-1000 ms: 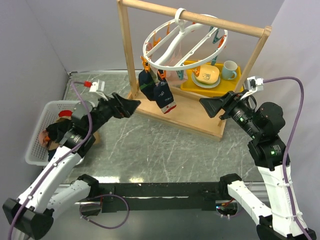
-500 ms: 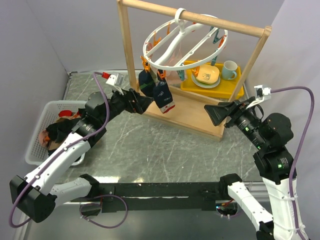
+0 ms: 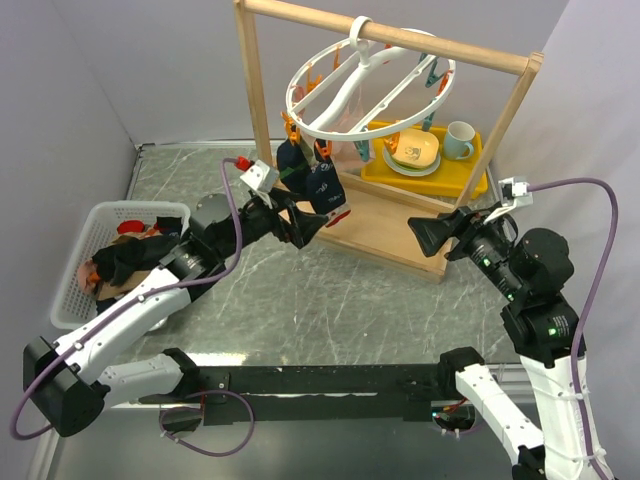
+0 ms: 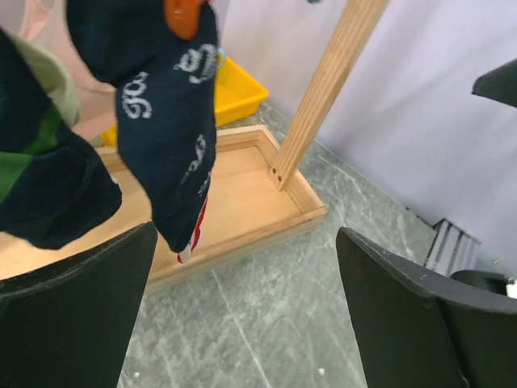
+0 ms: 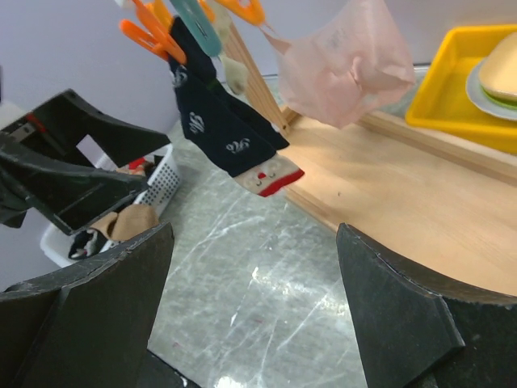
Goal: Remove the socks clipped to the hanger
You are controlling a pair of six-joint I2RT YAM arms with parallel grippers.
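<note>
The left gripper grabs the navy sock by its hanging body below the orange clip (image 3: 324,186) (image 4: 169,123) next, which leaves the clip free for my right gripper to open.
The white ring hanger (image 3: 370,85) hangs by its hook from the wooden rail. A navy patterned sock (image 3: 327,190) and a dark sock with a green stripe (image 3: 291,165) hang from orange clips at its near left. A pale pink cloth (image 3: 358,148) hangs behind them. My left gripper (image 3: 305,225) is open and empty, just below and in front of the navy sock (image 4: 166,105) and the green-striped sock (image 4: 44,186). My right gripper (image 3: 418,228) is open and empty, to the right of the socks. It faces the navy sock (image 5: 226,133) and the pink cloth (image 5: 343,69).
The wooden frame's base tray (image 3: 390,235) lies under the hanger, with posts at both ends. A white basket (image 3: 70,300) holding several socks stands at the left. A yellow tray (image 3: 470,185) with bowls and a mug (image 3: 459,140) stands behind the frame.
My left arm has reached right and forward, from beside the basket to just under the hanging navy sock. My right gripper has shifted slightly and stays open.
</note>
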